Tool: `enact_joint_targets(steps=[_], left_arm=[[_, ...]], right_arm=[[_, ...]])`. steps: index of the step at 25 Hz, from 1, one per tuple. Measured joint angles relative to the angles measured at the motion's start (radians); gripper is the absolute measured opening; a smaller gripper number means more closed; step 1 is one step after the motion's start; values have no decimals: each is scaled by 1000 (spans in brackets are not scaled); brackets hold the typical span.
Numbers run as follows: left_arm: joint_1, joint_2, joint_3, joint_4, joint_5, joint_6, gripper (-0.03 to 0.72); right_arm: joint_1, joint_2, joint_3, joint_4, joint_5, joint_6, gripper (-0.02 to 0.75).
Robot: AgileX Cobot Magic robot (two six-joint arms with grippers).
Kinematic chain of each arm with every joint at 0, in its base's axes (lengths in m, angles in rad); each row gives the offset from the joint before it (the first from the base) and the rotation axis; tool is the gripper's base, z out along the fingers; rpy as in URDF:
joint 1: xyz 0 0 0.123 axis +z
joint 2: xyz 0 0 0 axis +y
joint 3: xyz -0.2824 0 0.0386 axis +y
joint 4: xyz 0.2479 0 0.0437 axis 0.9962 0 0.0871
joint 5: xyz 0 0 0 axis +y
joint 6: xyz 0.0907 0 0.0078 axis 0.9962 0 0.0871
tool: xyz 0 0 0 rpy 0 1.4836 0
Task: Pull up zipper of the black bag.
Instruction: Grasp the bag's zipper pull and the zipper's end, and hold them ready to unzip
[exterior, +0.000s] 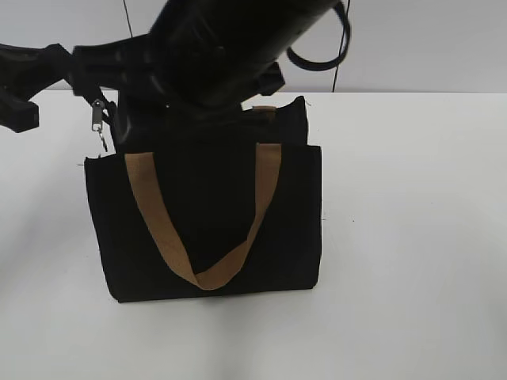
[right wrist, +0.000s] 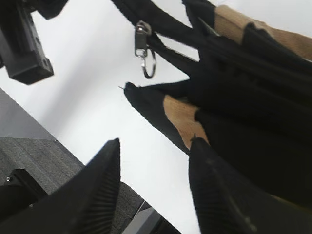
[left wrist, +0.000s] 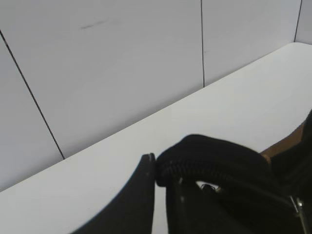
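Note:
Next, my right gripper needs to grab the zipper pull by its small ring point(exterior: 104, 143), which hangs in the open below the black fabric, to pull up the zipper.
The black bag point(exterior: 206, 229) stands upright in the middle of the white table, its tan handle hanging down the front. The zipper pull point(exterior: 99, 119), silver with a small ring, hangs at the bag's top left corner. It also shows in the right wrist view point(right wrist: 144, 48). My left gripper point(exterior: 85, 77) is shut on the black fabric end of the zip line point(left wrist: 195, 156) at that corner. My right gripper point(right wrist: 153, 144) is open and empty, just above and apart from the pull. My right arm point(exterior: 230, 39) hides the bag's top.
The white table point(exterior: 412, 237) stretches around the bag on all sides. A pale panelled wall point(left wrist: 122, 63) stands behind the table. The table's edge and grey floor point(right wrist: 29, 151) show in the right wrist view.

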Motion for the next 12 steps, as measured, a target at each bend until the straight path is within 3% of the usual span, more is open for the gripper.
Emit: enact_joint_targets(steps=[6, 12], left_arm=[[0, 0, -9, -21, -3, 0, 23], [-2, 0, -9, -21, -5, 0, 23]], right_arm=[[1, 107, -96, 106, -35, -65, 278], [1, 178, -116, 136, -96, -76, 269]])
